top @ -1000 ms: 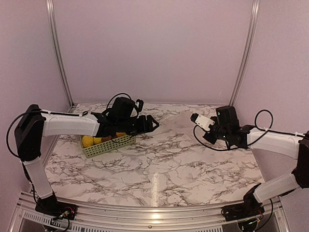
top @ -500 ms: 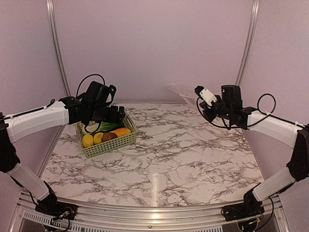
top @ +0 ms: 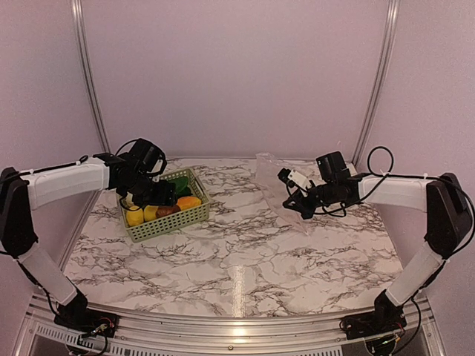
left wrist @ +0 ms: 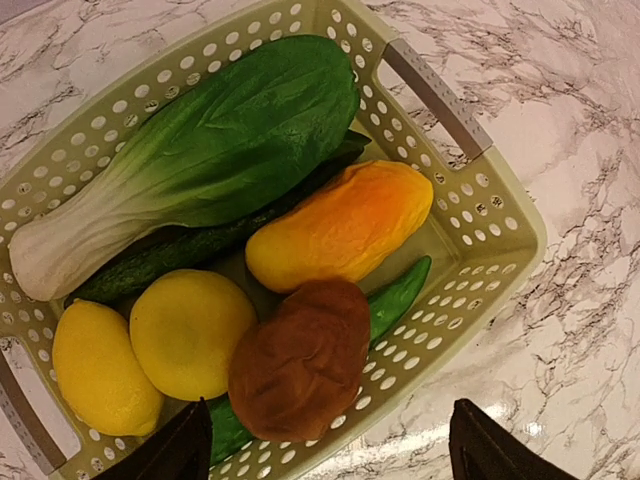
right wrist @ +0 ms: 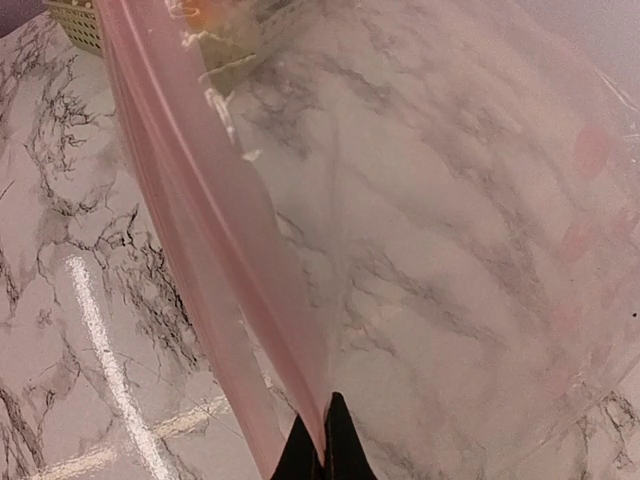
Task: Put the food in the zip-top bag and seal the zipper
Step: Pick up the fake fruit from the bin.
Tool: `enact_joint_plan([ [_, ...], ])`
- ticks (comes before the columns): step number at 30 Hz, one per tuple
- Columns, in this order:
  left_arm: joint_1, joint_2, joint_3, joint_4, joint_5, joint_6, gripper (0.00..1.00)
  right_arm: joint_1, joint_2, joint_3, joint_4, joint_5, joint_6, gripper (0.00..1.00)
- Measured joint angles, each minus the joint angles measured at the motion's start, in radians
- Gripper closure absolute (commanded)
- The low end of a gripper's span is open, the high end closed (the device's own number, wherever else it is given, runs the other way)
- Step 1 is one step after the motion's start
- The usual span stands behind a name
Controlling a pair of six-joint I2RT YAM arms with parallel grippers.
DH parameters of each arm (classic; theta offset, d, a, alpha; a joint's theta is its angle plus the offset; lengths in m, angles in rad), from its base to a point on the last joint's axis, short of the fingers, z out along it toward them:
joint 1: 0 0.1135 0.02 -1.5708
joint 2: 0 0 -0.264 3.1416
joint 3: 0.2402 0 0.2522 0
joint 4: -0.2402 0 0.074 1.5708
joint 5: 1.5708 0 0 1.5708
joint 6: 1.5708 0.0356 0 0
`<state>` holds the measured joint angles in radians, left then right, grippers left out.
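Note:
My left gripper would leave the brown piece in the basket if I lifted it now, because its fingers are wide open.
The food lies in a light green basket: bok choy, dark cucumber, orange-yellow fruit, two lemons and a brown kiwi-like piece. My left gripper is open and empty, just above the basket's near side, its jaws either side of the brown piece. My right gripper is shut on the pinkish zipper strip of the clear zip-top bag. It holds the bag up off the table at the back right.
The basket stands at the back left of the marble table. A green pod lies under the brown piece. The bag hangs between the back wall and the table's middle. Metal rails run up the back corners.
My left gripper drew back from the table's middle, rose, then came down over the basket. My right gripper lifted the bag, then lowered it toward the table's middle.

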<state>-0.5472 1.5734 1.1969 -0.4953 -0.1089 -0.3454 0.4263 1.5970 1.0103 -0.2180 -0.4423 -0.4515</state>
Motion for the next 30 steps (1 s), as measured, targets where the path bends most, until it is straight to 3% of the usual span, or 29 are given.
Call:
enact_joint_plan([
  [11, 0.056, 0.108, -0.002, -0.005, 0.085, -0.029, 0.17, 0.001, -0.005, -0.013, 0.0, -0.047, -0.001, 1.0],
  [17, 0.056, 0.14, -0.003, 0.005, 0.094, -0.034, 0.28, 0.001, -0.005, -0.014, 0.0, -0.047, -0.002, 1.0],
  [24, 0.059, 0.152, -0.003, 0.019, 0.117, -0.028, 0.48, 0.001, -0.005, -0.014, 0.0, -0.047, -0.006, 1.0],
  [30, 0.059, 0.141, -0.003, 0.017, 0.107, -0.017, 0.57, 0.001, -0.005, -0.014, 0.0, -0.046, -0.004, 1.0],
])
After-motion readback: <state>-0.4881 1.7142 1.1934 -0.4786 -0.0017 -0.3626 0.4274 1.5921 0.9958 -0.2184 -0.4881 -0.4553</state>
